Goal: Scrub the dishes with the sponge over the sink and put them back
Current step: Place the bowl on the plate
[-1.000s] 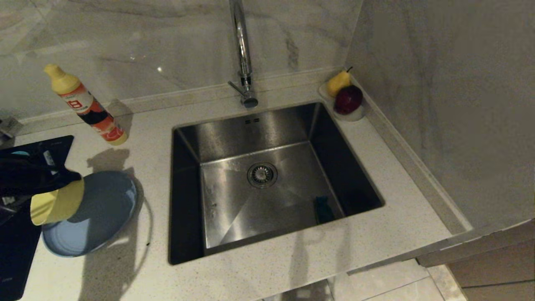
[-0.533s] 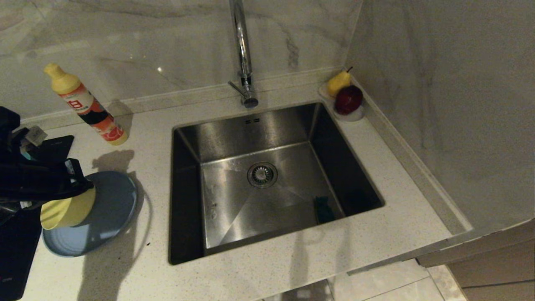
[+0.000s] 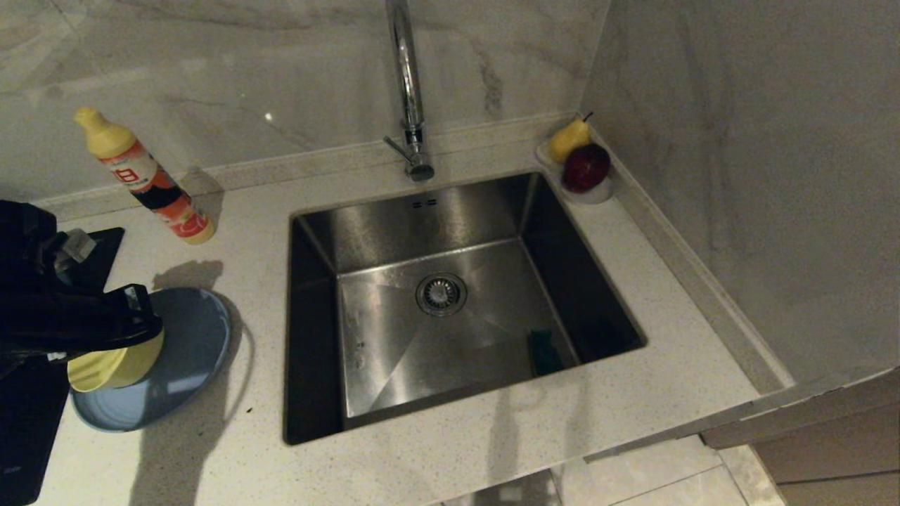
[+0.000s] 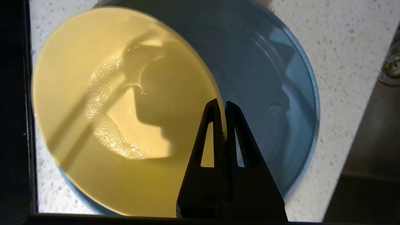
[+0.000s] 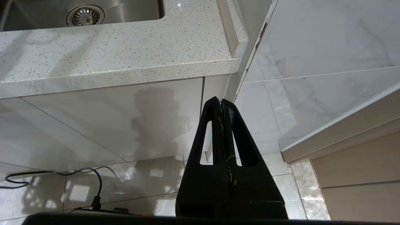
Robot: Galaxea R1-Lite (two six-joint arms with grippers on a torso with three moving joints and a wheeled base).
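My left gripper opens now, since the yellow bowl's bottom (image 3: 122,381) sits down inside the rim of the blue-grey plate (image 3: 190,344) and the bowl would stay there.
My left gripper (image 4: 221,104) is shut on the rim of the yellow bowl (image 4: 118,112), one finger inside and one outside. In the head view the left gripper (image 3: 144,329) holds this bowl (image 3: 116,364) nearly upright, low over the near-left part of the blue-grey plate (image 3: 190,344); I cannot tell whether bowl and plate touch. The plate (image 4: 275,93) lies on the counter left of the sink (image 3: 394,365). The sponge (image 3: 545,353), dark green face showing, leans at the sink's front right corner. My right gripper (image 5: 221,101) is parked shut and empty below the counter's front edge.
A dish soap bottle (image 3: 144,179) stands behind the plate. A black cooktop (image 3: 28,422) lies at the far left. The chrome tap (image 3: 408,91) rises behind the sink. A small dish with a pear (image 3: 568,137) and an apple (image 3: 586,167) sits in the back right corner by the wall.
My left arm has shifted a little right and sunk, lowering the yellow bowl over the plate. The right arm has not moved.
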